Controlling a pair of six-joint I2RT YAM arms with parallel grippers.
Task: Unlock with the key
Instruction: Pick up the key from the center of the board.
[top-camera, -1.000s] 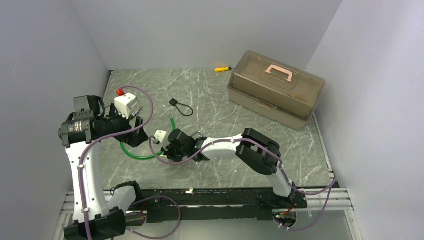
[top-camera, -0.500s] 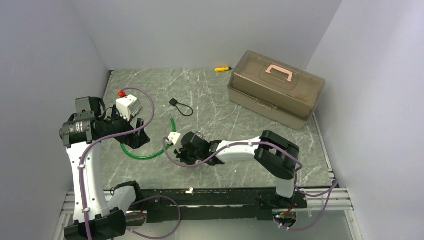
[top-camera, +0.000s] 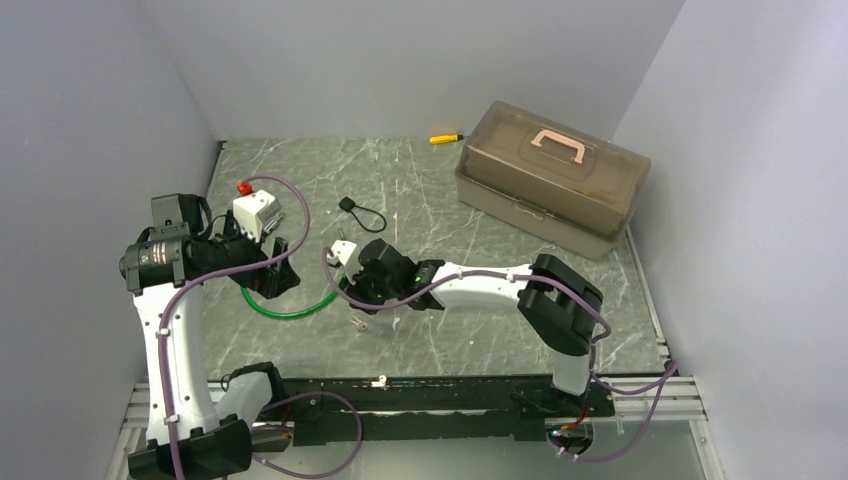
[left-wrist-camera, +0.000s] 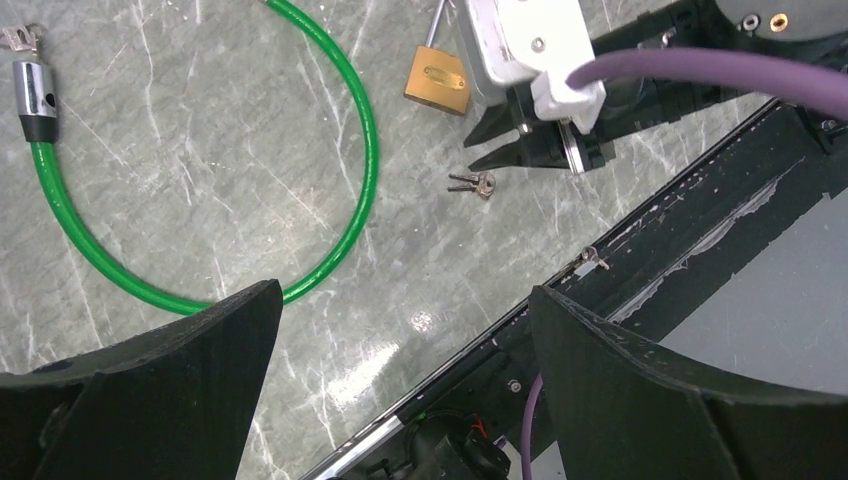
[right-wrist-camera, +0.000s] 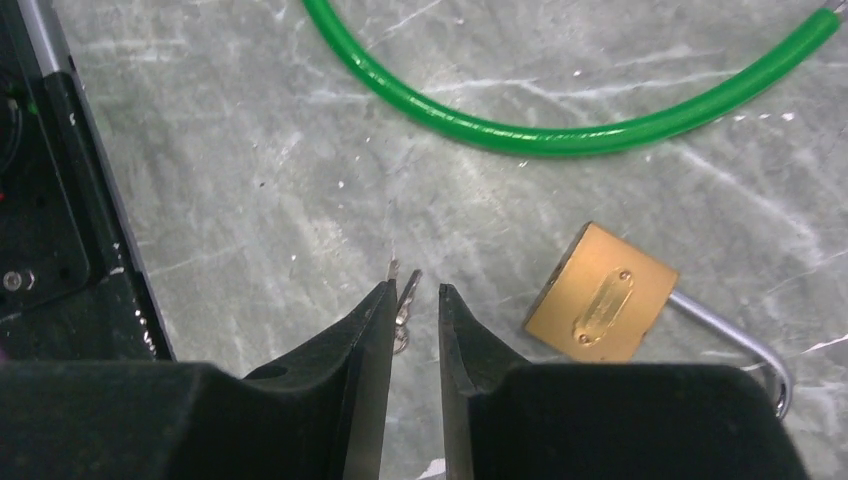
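I should next grab the key by its blade (top-camera: 361, 326) (right-wrist-camera: 402, 321) with my right gripper. That leaves the ring end free, so I can hand the key over to my left gripper.
The key (right-wrist-camera: 405, 298), a tiny pale silvery one on a small ring, lies flat on the marble table. It also shows in the left wrist view (left-wrist-camera: 472, 183) and the top view (top-camera: 360, 322). My right gripper (right-wrist-camera: 413, 290) hovers just above it, its jaws a narrow gap apart with the key showing between the tips, empty. It shows in the left wrist view too (left-wrist-camera: 480, 142). The small brass padlock (right-wrist-camera: 600, 305) lies just right of the fingers, also seen from the left wrist (left-wrist-camera: 437, 82). My left gripper (left-wrist-camera: 405, 295) is wide open and empty, held above the table to the left (top-camera: 272, 268).
A green cable (right-wrist-camera: 560, 130) (top-camera: 280, 312) curves on the table beside the padlock and under my left gripper. A brown toolbox (top-camera: 550, 180) stands back right. A yellow-and-black tool (top-camera: 446, 139) and a black cord loop (top-camera: 362, 213) lie farther back. The black front rail (top-camera: 450, 385) is close.
My right wrist has shifted right and back and turned. The key now shows on the table by its tips, and the padlock is hidden under it in the top view. The left arm barely moved.
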